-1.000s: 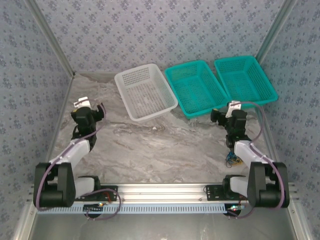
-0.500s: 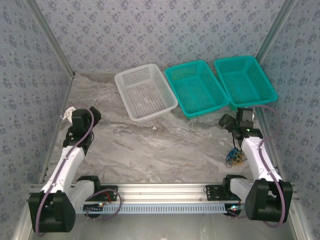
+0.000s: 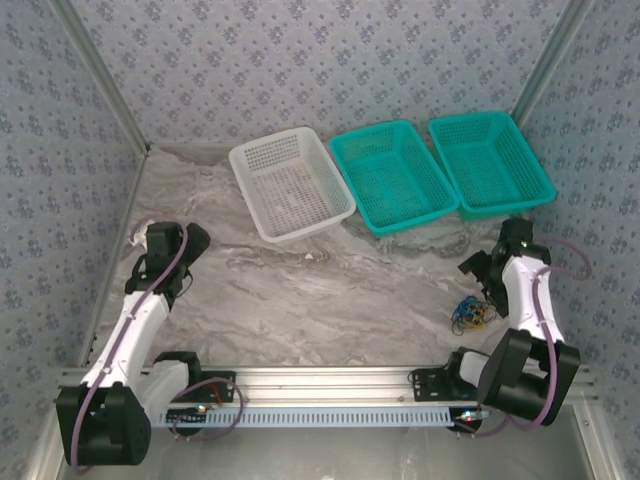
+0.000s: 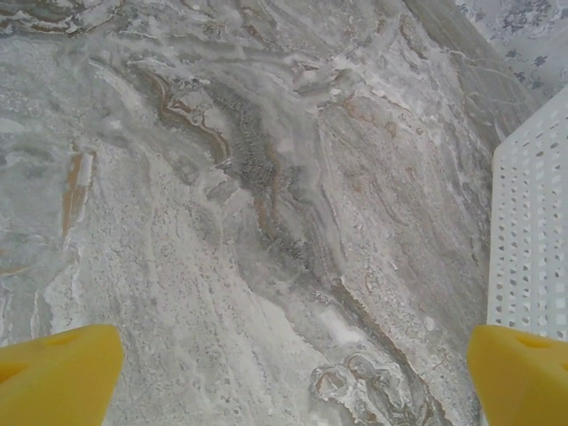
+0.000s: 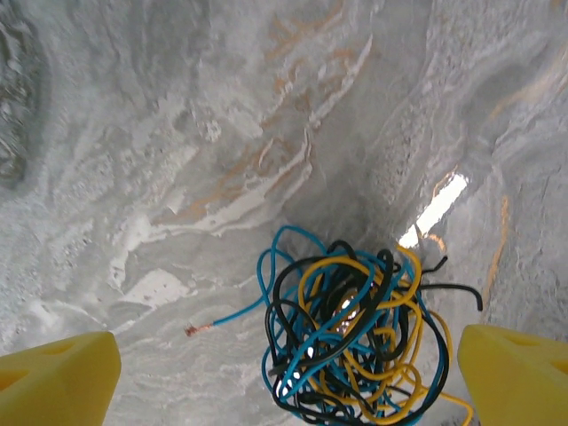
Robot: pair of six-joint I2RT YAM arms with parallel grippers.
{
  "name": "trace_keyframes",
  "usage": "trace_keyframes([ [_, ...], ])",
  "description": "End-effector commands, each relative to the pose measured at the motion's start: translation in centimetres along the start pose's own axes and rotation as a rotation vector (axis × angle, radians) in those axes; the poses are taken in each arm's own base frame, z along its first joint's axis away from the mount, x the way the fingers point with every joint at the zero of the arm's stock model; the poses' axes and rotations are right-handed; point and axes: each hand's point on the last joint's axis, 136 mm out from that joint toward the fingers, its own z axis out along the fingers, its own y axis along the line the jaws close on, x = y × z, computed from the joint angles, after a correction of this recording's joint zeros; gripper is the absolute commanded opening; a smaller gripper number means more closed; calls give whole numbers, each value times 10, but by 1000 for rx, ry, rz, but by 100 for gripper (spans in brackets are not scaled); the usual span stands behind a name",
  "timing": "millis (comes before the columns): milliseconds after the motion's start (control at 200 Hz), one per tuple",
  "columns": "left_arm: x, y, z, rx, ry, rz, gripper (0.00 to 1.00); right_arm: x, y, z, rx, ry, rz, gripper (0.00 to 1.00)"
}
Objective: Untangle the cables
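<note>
The tangled ball will be picked up next by my right gripper across its bunched middle [image 3: 471,314] [image 5: 357,336]. That leaves outer blue wire free for my left gripper to untangle.
The cables [image 5: 355,337] lie in one tangled ball of blue, black and yellow wire on the marble table; from above the cables [image 3: 470,314] sit near the right front edge. A blue end with bare copper sticks out to the left of the ball. My right gripper [image 3: 482,272] hovers just behind the ball, open; its yellow fingertips [image 5: 58,373] stand wide apart with the tangle between and below them, untouched. My left gripper [image 3: 190,245] is at the far left over bare marble, open, with nothing between its yellow fingertips [image 4: 58,373].
A white basket [image 3: 291,183] and two teal baskets [image 3: 392,177] [image 3: 489,160] stand in a row at the back. The white basket's rim [image 4: 532,231] shows in the left wrist view. Patterned walls close in both sides.
The right arm has swung out to the right and lowered towards the tangle. The left arm has drawn back towards the front edge and settled lower. Both grippers stayed open.
</note>
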Motion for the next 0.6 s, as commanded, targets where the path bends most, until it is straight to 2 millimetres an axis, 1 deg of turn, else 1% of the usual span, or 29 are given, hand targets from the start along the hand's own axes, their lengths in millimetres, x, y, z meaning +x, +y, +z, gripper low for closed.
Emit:
trace_keyframes([
  [0,-8,-16,-8,60,-8,-46,99,15,-8,-1,41,82,23,100],
  [55,-6,-22,-7,93,4,-56,100,16,-11,4,53,82,26,100],
  [135,-4,-27,-5,125,13,-52,99,19,-8,14,32,94,40,97],
  [205,-3,-25,-4,117,13,-51,99,22,-5,23,15,110,37,92],
  [280,-2,-23,-4,111,15,-52,99,27,-7,34,27,136,35,89],
  [355,0,-22,-4,113,15,-55,99,31,-8,40,37,146,29,86],
  [435,0,-19,-5,98,16,-48,99,32,-8,43,35,130,16,76],
  [495,0,-18,-5,88,17,-40,99,31,-8,43,28,104,-4,64],
  [545,2,-18,-3,91,23,-11,99,32,-6,42,16,88,-16,56],
  [595,5,-19,-2,108,23,30,99,35,-2,41,-7,82,-29,51],
])
